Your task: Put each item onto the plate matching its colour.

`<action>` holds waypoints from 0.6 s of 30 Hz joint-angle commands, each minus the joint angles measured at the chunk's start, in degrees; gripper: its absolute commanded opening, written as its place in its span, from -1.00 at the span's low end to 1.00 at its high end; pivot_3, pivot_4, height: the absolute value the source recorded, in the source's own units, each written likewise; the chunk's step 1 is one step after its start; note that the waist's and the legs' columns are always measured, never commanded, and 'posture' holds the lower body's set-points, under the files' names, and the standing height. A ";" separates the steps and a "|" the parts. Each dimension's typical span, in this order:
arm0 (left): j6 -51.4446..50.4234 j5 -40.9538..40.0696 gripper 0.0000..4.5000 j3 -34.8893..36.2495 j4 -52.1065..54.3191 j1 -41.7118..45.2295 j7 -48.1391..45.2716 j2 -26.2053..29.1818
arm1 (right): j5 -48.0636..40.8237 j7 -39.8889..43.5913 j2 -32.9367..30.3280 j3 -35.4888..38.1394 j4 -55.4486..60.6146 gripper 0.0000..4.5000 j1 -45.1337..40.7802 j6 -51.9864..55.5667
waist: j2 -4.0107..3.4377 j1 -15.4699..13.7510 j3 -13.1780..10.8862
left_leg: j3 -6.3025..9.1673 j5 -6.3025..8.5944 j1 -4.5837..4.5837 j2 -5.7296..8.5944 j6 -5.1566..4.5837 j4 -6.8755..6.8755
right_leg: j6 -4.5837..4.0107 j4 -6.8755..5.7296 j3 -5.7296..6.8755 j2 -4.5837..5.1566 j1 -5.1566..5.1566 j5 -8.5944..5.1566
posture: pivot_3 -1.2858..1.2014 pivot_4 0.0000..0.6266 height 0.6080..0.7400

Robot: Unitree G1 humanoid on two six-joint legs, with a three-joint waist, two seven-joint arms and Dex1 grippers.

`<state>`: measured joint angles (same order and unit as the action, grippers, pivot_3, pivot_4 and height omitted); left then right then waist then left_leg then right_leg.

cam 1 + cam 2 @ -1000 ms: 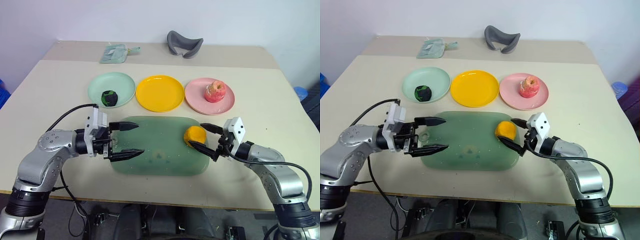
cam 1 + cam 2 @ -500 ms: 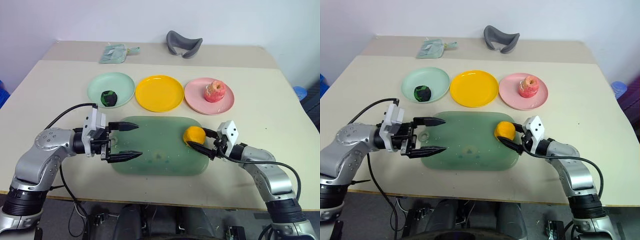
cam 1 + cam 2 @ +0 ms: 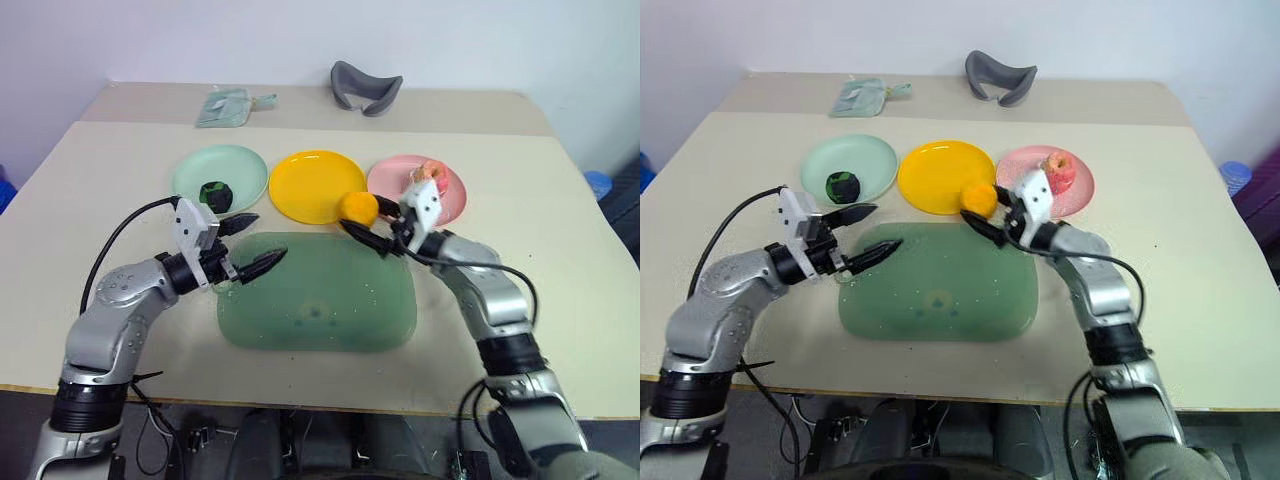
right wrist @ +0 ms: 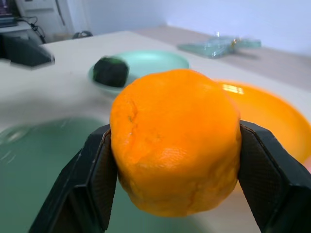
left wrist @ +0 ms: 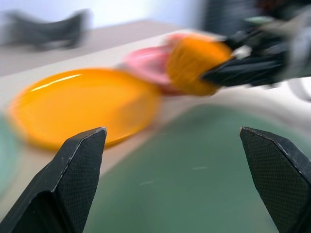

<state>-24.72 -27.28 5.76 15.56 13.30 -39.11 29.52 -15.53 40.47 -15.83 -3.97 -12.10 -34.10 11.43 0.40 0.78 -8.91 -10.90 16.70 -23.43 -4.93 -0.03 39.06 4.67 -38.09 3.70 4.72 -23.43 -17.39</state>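
Observation:
The orange fruit hangs above the yellow plate's near rim, so my right gripper should keep holding the fruit until I move it toward the plate's middle.
My right gripper (image 3: 986,206) is shut on the orange lumpy fruit (image 3: 356,204) and holds it in the air, over the near right edge of the yellow plate (image 3: 312,185). In the right wrist view the fruit (image 4: 175,141) sits between both black fingers. The dark green-black piece (image 3: 213,193) lies on the mint green plate (image 3: 238,165). On the pink plate (image 3: 456,192) rests the pink-red apple (image 3: 430,171), partly hidden behind my right wrist. My left gripper (image 3: 270,237) is open and empty, over the far left corner of the tray.
A large translucent green tray (image 3: 315,300) lies in front of the three plates. A grey curved band (image 3: 365,88) and a small pale green packet (image 3: 232,107) lie at the table's far side.
My right gripper shut on the orange fruit, lifted it off the tray and carried it away and left to the yellow plate's edge. My left gripper swung forward and turned left.

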 commanded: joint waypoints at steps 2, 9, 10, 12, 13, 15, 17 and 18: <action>-0.85 4.11 1.00 1.19 0.98 2.21 11.93 -5.04 | 4.05 -1.44 4.37 -0.87 -14.33 0.25 -9.35 -8.72 | 0.00 -0.06 0.00 | -0.01 0.00 -0.01 0.00 0.00 0.02 | 0.00 0.00 0.00 0.01 0.00 0.00 | 0.03 -0.52 1.00; -1.30 6.65 1.00 1.09 2.26 1.46 18.15 -7.97 | 8.24 -5.91 8.59 0.49 -39.62 0.25 -22.50 -20.36 | 0.00 0.43 0.00 | -0.06 -0.01 -0.01 -0.01 0.00 -0.01 | 0.00 -0.03 0.01 0.01 -0.03 0.00 | 0.03 -0.52 1.00; -0.96 7.00 1.00 0.97 2.54 0.77 18.36 -7.92 | 8.60 -6.40 8.96 0.69 -42.51 0.25 -23.87 -21.27 | -0.01 0.45 0.00 | -0.06 -0.01 -0.01 -0.01 0.00 -0.01 | 0.00 -0.03 0.01 0.01 -0.03 0.00 | 0.03 -0.52 1.00; -0.55 7.30 1.00 0.81 3.10 -0.35 18.60 -7.90 | 9.49 -7.46 9.53 1.00 -47.14 0.25 -25.81 -22.89 | -0.01 0.51 0.00 | -0.07 -0.01 0.00 -0.02 0.00 -0.02 | 0.00 -0.04 0.00 0.01 -0.03 0.00 | 0.03 -0.52 1.00; -0.04 7.59 1.00 0.57 3.42 -0.87 18.43 -7.77 | 9.50 -7.37 9.86 1.37 -49.21 0.25 -26.56 -22.84 | -0.01 0.52 0.00 | -0.07 -0.01 0.00 -0.02 0.01 -0.02 | 0.00 -0.04 0.01 0.01 -0.03 0.00 | 0.03 -0.52 1.00; 0.37 8.09 1.00 0.14 4.13 -1.60 18.43 -7.64 | 10.10 -8.09 10.13 1.71 -52.34 0.25 -27.53 -23.40 | -0.01 0.53 0.00 | -0.08 -0.01 -0.01 -0.02 0.01 -0.02 | 0.00 -0.04 0.00 0.01 -0.03 0.00 | 0.03 -0.52 1.00; 0.25 8.42 1.00 -0.16 4.70 -1.99 18.55 -7.73 | 11.02 -9.09 10.22 1.90 -54.48 0.90 -28.12 -24.31 | -0.01 0.45 0.00 | -0.09 -0.01 -0.01 -0.02 0.01 -0.02 | 0.00 -0.04 0.01 0.01 -0.03 0.00 | 0.03 -0.52 1.00; 0.15 8.55 1.00 -0.34 5.02 -2.12 18.52 -7.81 | 11.30 -9.22 10.25 2.04 -55.14 0.98 -28.27 -24.64 | -0.01 0.44 0.00 | -0.09 -0.01 -0.01 -0.02 0.01 -0.02 | 0.00 -0.04 0.01 0.02 -0.03 0.00 | 0.03 -0.52 1.00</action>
<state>-25.73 -19.14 5.42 17.58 11.29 -20.80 21.72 -4.76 31.86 -5.69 -2.97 -66.93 -59.99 -11.31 0.39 1.22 -8.91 -10.99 16.69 -23.44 -4.95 -0.02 39.03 4.67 -38.13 3.70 4.74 -23.46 -17.39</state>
